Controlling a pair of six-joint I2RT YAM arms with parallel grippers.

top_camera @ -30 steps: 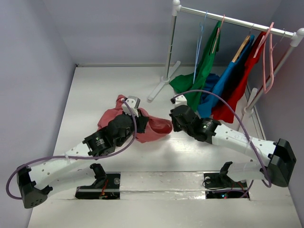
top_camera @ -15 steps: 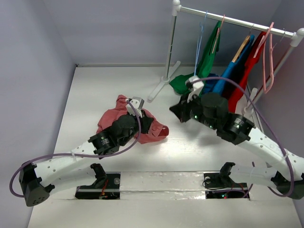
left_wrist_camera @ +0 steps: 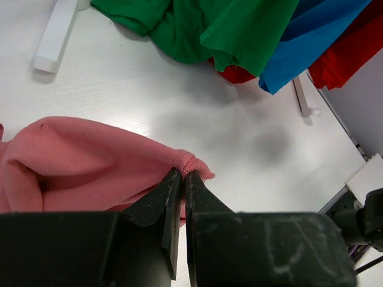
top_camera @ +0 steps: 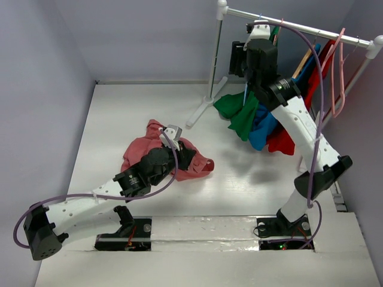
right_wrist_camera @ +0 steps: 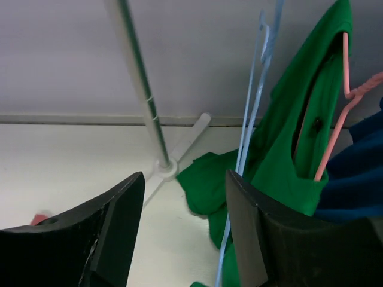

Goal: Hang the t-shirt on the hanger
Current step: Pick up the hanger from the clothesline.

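The hanger's far side should stay free to enter the t-shirt, so I should next grab the light-blue wire hanger (right_wrist_camera: 254,89) with my right gripper by its near-side wire (right_wrist_camera: 240,160).
The pink-red t-shirt (top_camera: 157,153) lies crumpled on the table left of centre. My left gripper (top_camera: 179,156) is shut on its ribbed hem at the right edge; the left wrist view shows the fingertips (left_wrist_camera: 182,174) pinching the t-shirt (left_wrist_camera: 78,161). The light-blue wire hanger (right_wrist_camera: 254,89) hangs from the rail's left part, next to a green shirt. My right gripper (top_camera: 238,58) is raised to the rail, open and empty (right_wrist_camera: 185,176). The hanger's wires run just beyond its right finger (right_wrist_camera: 251,227). In the top view my right arm hides most of the hanger.
A white clothes rack (top_camera: 213,60) stands at the back right with its foot (top_camera: 200,110) on the table. Green (top_camera: 239,113), blue (top_camera: 266,128) and red (top_camera: 284,140) shirts hang from it. An empty pink hanger (top_camera: 338,72) hangs at its right end.
My right arm has swung up from the table beside the t-shirt to the rail by the light-blue hanger. My left gripper has stayed shut on the t-shirt's hem, shifting slightly right.
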